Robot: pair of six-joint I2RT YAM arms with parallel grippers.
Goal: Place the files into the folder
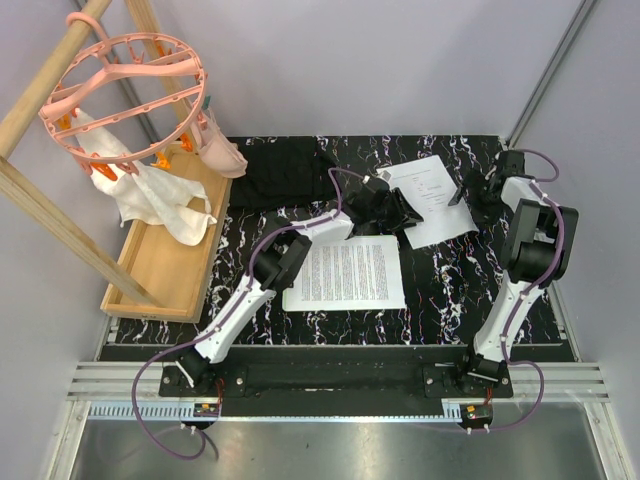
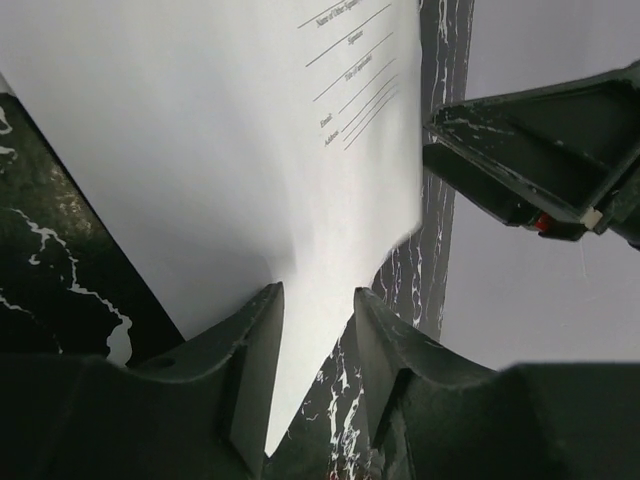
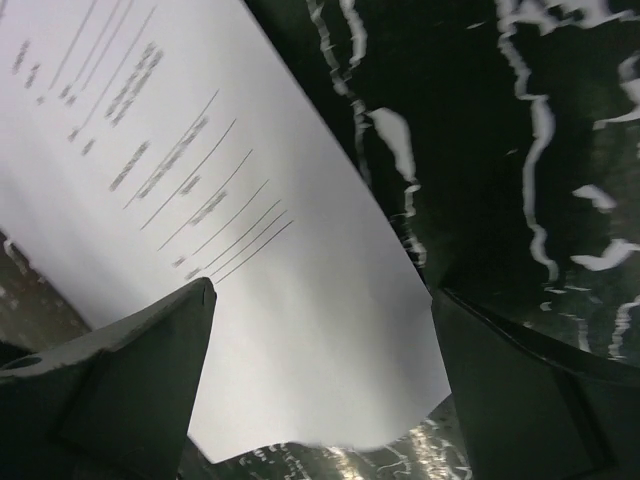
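Observation:
The form sheet's raised blank corner (image 1: 466, 226) (image 3: 388, 382) is beyond the ruled lines, and my right gripper will reach for it and grab it. The opposite end then stays free for the folder.
Two files lie on the black marbled table. A densely printed sheet (image 1: 345, 272) rests flat near the middle. A form sheet with ruled lines (image 1: 432, 190) lies further back right, between both grippers. My left gripper (image 1: 403, 214) is at its near-left corner; in the left wrist view the sheet (image 2: 200, 130) tapers down between the parted fingers of that gripper (image 2: 318, 295). My right gripper (image 1: 468, 200) stands wide open, its fingers either side of the sheet's slightly raised right corner (image 3: 300, 340) in the right wrist view (image 3: 322, 290). The light-green folder is under the densely printed sheet.
A black fabric piece (image 1: 285, 175) lies at the table's back. A wooden tray (image 1: 165, 265) at the left holds a white cloth (image 1: 160, 200), under a pink round hanger (image 1: 125, 95) on a wooden frame. Metal rails run along the near edge.

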